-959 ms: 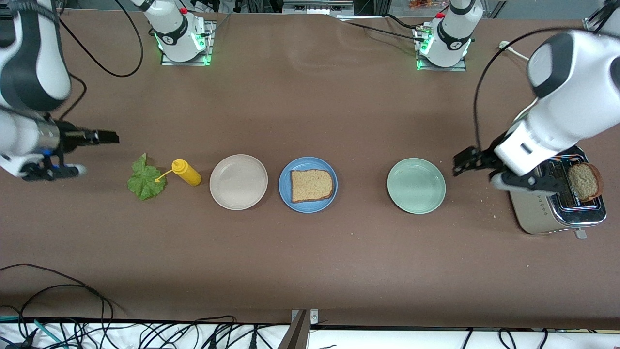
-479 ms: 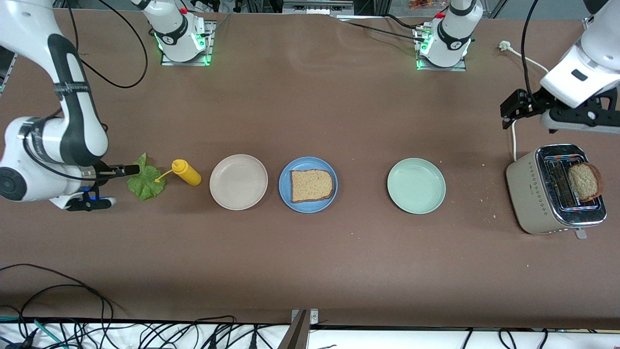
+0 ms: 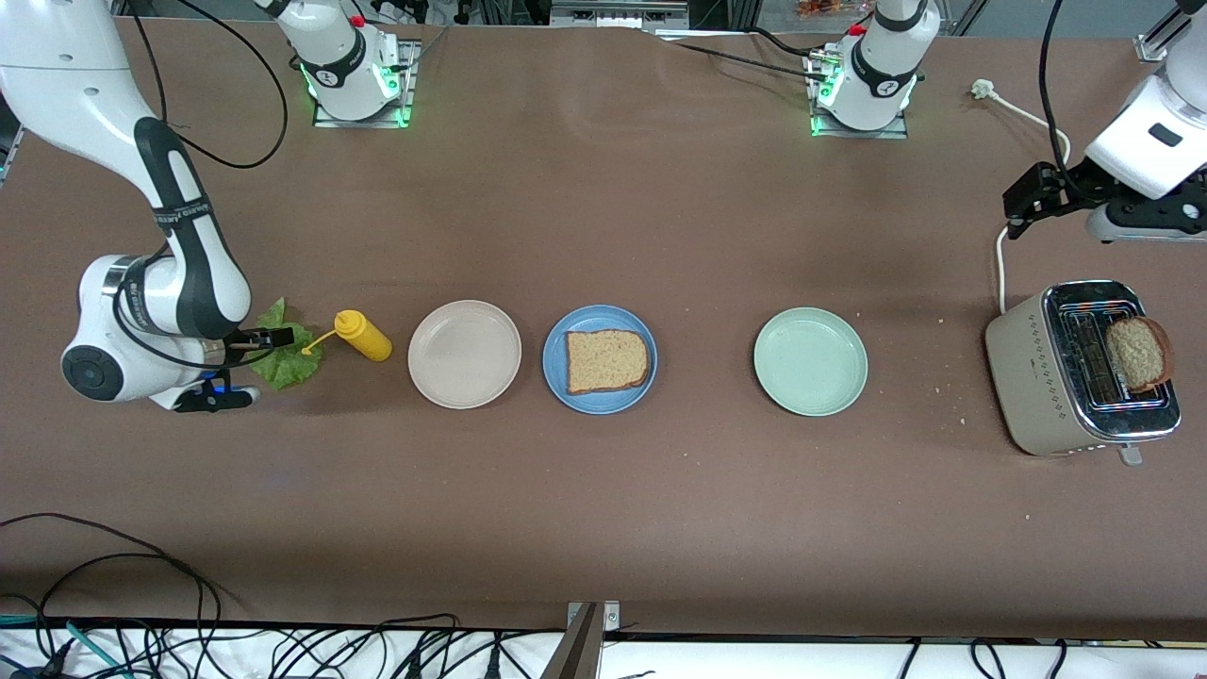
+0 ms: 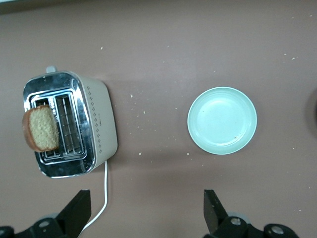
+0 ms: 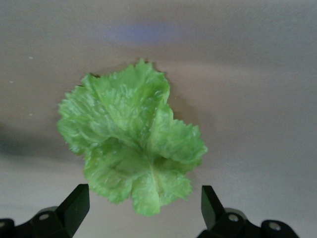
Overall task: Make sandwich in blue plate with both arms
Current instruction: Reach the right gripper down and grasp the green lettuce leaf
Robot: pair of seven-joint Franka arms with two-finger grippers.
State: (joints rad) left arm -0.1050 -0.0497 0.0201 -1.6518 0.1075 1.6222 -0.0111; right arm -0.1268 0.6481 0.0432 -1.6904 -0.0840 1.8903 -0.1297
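The lettuce leaf (image 5: 131, 144) spreads wider than my open fingers. I should grab the leaf by its narrow stem end (image 5: 148, 197) next with my right gripper.
One slice of brown bread (image 3: 606, 360) lies flat on the blue plate (image 3: 556, 366) at the middle of the table. A second slice (image 3: 1138, 353) (image 4: 39, 128) sticks up out of the toaster (image 3: 1047, 377) (image 4: 99, 124) at the left arm's end. The green lettuce leaf (image 3: 283, 358) (image 5: 131, 144) lies on the table at the right arm's end. My right gripper (image 3: 273, 337) (image 5: 143, 198) hangs open just over the leaf's edge, one finger on each side of it. My left gripper (image 3: 1023, 200) (image 4: 147, 201) is open and empty over bare table beside the toaster.
A yellow squeeze bottle (image 3: 363, 336) lies next to the lettuce. A beige plate (image 3: 464, 354) stands between it and the blue plate. A mint-green plate (image 3: 810, 361) (image 4: 222, 120) stands between the blue plate and the toaster. The toaster's white cable (image 3: 1001, 255) (image 4: 101, 198) runs under my left gripper.
My right gripper has swung in over the lettuce and come down close to it. My left gripper has drawn away from the toaster and mint plate, toward the bases' side.
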